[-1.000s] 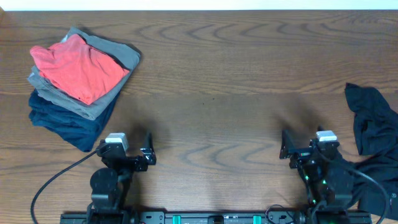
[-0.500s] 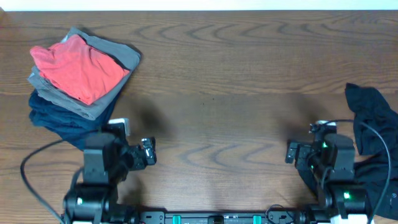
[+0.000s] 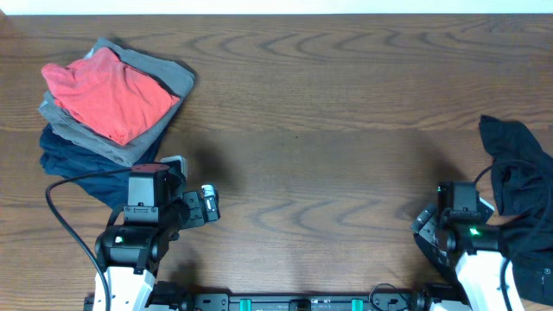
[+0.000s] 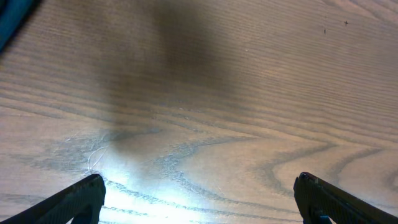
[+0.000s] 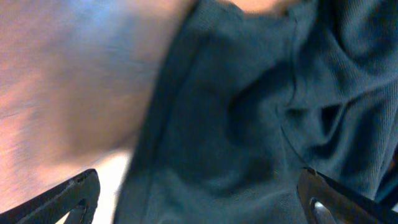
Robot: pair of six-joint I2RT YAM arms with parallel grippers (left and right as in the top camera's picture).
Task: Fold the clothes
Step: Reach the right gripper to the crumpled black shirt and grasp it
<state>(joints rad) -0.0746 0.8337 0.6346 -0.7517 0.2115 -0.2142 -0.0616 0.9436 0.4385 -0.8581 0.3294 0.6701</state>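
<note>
The right gripper grips the crumpled black T-shirt by its edge facing the empty wood next, to drag the T-shirt inward for folding.
The black T-shirt (image 3: pixel 518 173) lies crumpled at the table's right edge, partly running off the frame. In the right wrist view its dark fabric (image 5: pixel 249 124) fills most of the picture. My right gripper (image 5: pixel 199 202) is open, its fingers spread wide just above the shirt's left part; in the overhead view it (image 3: pixel 429 226) sits at the shirt's lower left. My left gripper (image 4: pixel 199 199) is open and empty over bare wood; in the overhead view it (image 3: pixel 207 206) is at the front left.
A stack of folded garments stands at the back left: red-orange (image 3: pixel 108 93) on top, grey (image 3: pixel 168 78) under it, navy (image 3: pixel 86 168) at the bottom. Its navy edge lies close to the left arm. The wooden table (image 3: pixel 302 112) spans the view.
Both arms have risen and tilted. The right gripper has swung right toward the black shirt. The left gripper has stayed near the front left. The shirt has not moved.
</note>
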